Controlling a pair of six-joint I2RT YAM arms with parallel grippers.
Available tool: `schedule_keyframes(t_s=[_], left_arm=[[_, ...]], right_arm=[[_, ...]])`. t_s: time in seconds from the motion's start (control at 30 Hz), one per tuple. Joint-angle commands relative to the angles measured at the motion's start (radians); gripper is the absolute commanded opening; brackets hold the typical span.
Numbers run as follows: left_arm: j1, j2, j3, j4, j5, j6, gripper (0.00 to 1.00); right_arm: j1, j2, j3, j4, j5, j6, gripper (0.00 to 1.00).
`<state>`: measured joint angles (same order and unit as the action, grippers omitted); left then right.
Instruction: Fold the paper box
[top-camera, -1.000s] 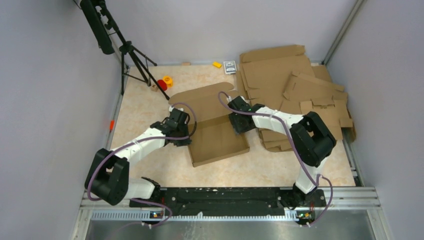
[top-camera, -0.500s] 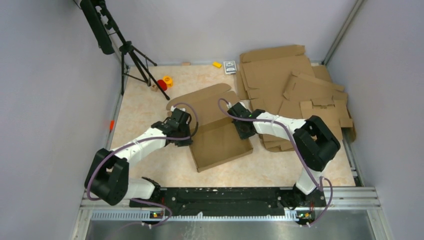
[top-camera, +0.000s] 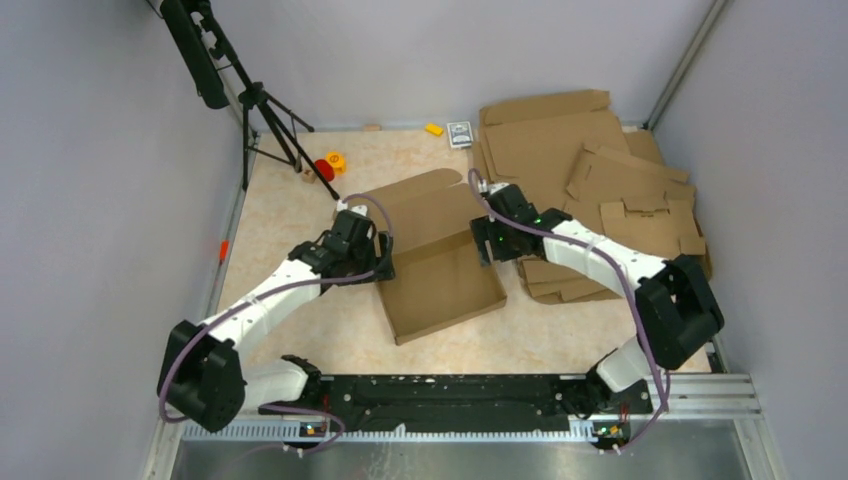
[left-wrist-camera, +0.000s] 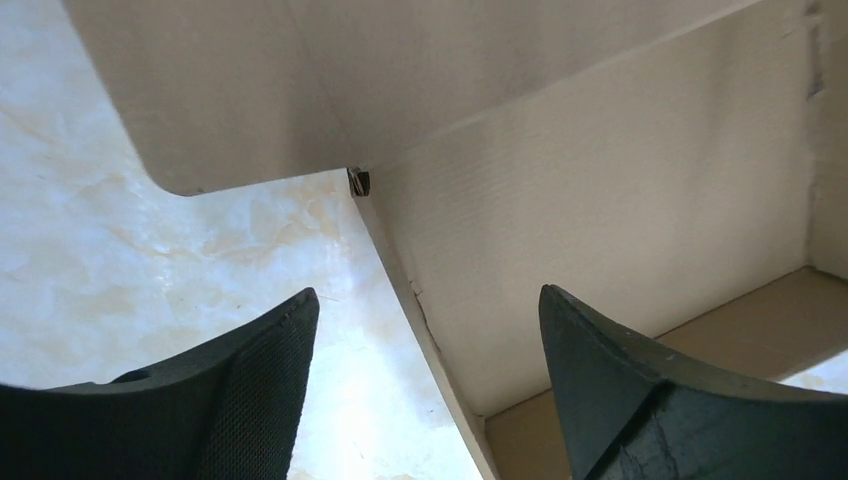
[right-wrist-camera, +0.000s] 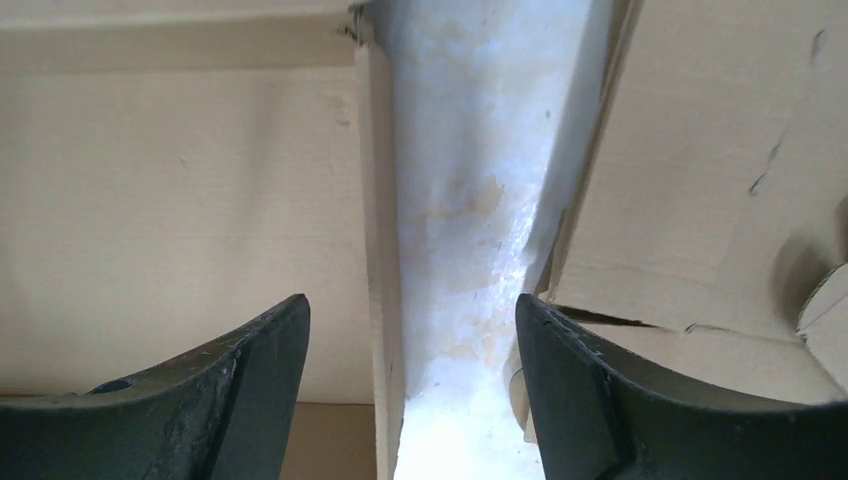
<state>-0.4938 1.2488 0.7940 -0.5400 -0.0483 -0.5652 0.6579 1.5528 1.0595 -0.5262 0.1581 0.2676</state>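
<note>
The left gripper grips the lid flap's side edge (left-wrist-camera: 164, 166) beside the box's side next, to fold it upright along its crease.
The paper box (top-camera: 440, 280) lies mid-table as a shallow brown tray with raised side walls, and its lid flap (top-camera: 410, 200) lies toward the back. My left gripper (top-camera: 378, 262) is open at the box's left wall. In the left wrist view the left gripper (left-wrist-camera: 427, 295) straddles that wall's edge (left-wrist-camera: 420, 320) without touching it. My right gripper (top-camera: 487, 247) is open at the right wall. In the right wrist view the right gripper (right-wrist-camera: 411, 300) has the wall's edge (right-wrist-camera: 378, 250) between its fingers, free of both.
A stack of brown cardboard blanks (top-camera: 590, 190) fills the back right, close to the right arm. A black tripod (top-camera: 265, 110) stands at the back left. A red piece (top-camera: 325, 168), a yellow piece (top-camera: 336, 158), a yellow block (top-camera: 433, 129) and a small card box (top-camera: 459, 134) lie near the back wall.
Both grippers have opened and let go of the box's side walls. The right arm has risen. The box slid slightly toward the near edge.
</note>
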Motion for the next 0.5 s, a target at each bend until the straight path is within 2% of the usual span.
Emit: schedule_keyframes(t_s=[0.0,0.1,0.23,0.33,0.47], left_arm=[[0.036,-0.095,0.048,0.005,-0.066,0.015,0.83],[0.115,-0.135,0.012,0.05,-0.077,-0.005,0.87],[0.286,-0.151,-0.029,0.131,0.028,-0.046,0.91],[0.379,-0.131,-0.048,0.204,0.104,-0.093,0.93],[0.44,-0.053,-0.026,0.272,0.178,-0.135,0.91]], right_arm=[[-0.097,-0.081,0.029,0.062,-0.2,-0.018,0.75],[-0.183,-0.088,0.05,0.096,-0.288,0.003,0.75],[-0.3,-0.066,0.048,0.224,-0.445,0.092,0.76],[-0.317,0.022,0.103,0.265,-0.452,0.117,0.78],[-0.32,0.184,0.285,0.236,-0.451,0.133,0.79]])
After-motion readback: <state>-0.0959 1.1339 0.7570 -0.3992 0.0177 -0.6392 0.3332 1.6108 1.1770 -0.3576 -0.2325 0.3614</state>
